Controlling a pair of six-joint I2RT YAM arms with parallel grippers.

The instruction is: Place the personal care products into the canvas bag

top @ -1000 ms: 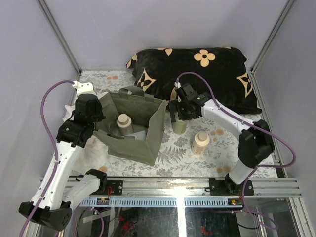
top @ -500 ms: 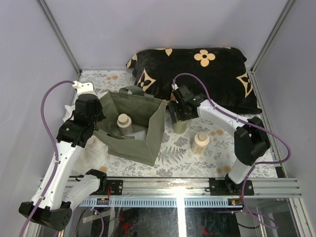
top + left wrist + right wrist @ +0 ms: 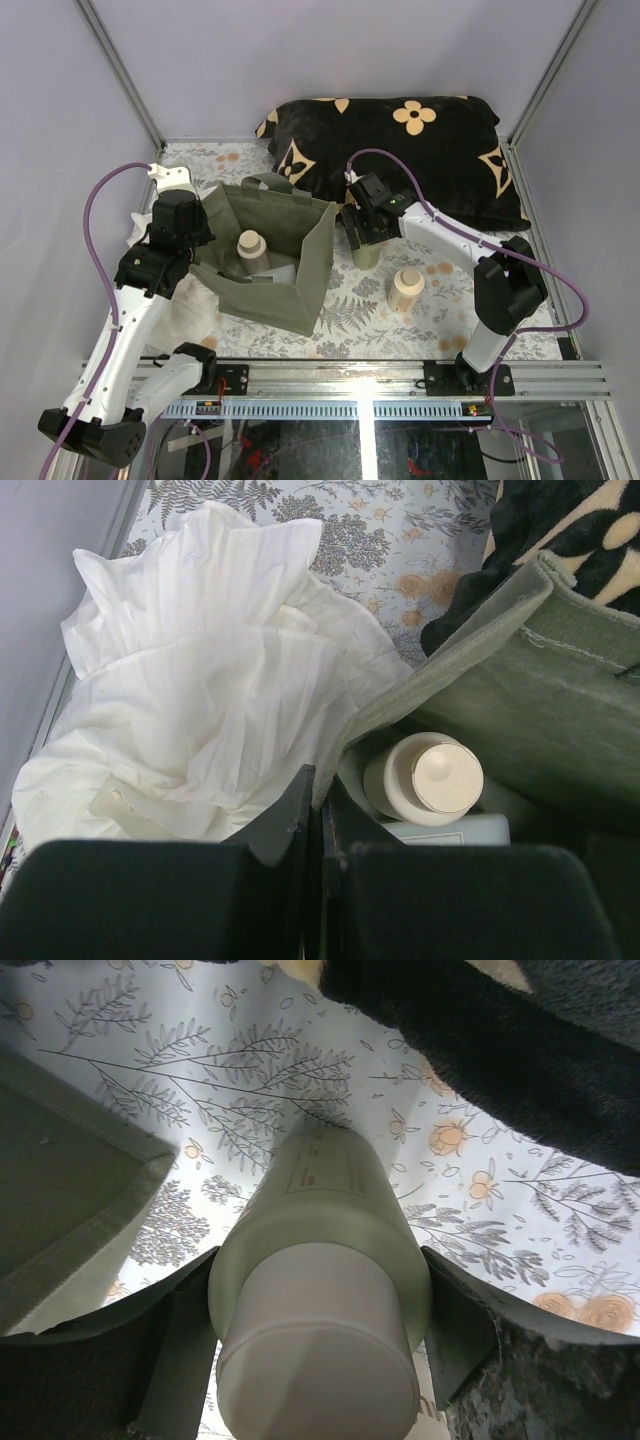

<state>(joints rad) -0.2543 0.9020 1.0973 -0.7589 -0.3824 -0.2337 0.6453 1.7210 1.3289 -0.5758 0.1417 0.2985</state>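
My right gripper is pressing both sides of the second bottle with its fingers, below the cap (image 3: 363, 246) (image 3: 320, 1242). The bottle would come up off the table if I lifted the gripper now.
The olive-green canvas bag (image 3: 300, 285) stands open left of centre. My left gripper (image 3: 203, 262) is shut on its left wall, with the fabric pinched between the jaws in the left wrist view (image 3: 320, 790). One beige bottle (image 3: 250, 245) stands inside the bag, also seen from the left wrist (image 3: 425, 778). My right gripper (image 3: 362, 232) is shut on a second bottle (image 3: 363, 256) standing upright on the table just right of the bag; the fingers press both its sides in the right wrist view (image 3: 320, 1260). A third bottle (image 3: 406, 288) stands free, nearer and to the right.
A black cushion with tan flower marks (image 3: 400, 150) lies behind the right gripper. A crumpled white cloth (image 3: 200, 700) lies left of the bag. A pale flat box (image 3: 450, 828) sits in the bag beside the bottle. Frame posts and walls bound the table.
My right gripper has shifted slightly left and settled around the bottle next to the bag. The left arm, the bag and the other bottles have not moved.
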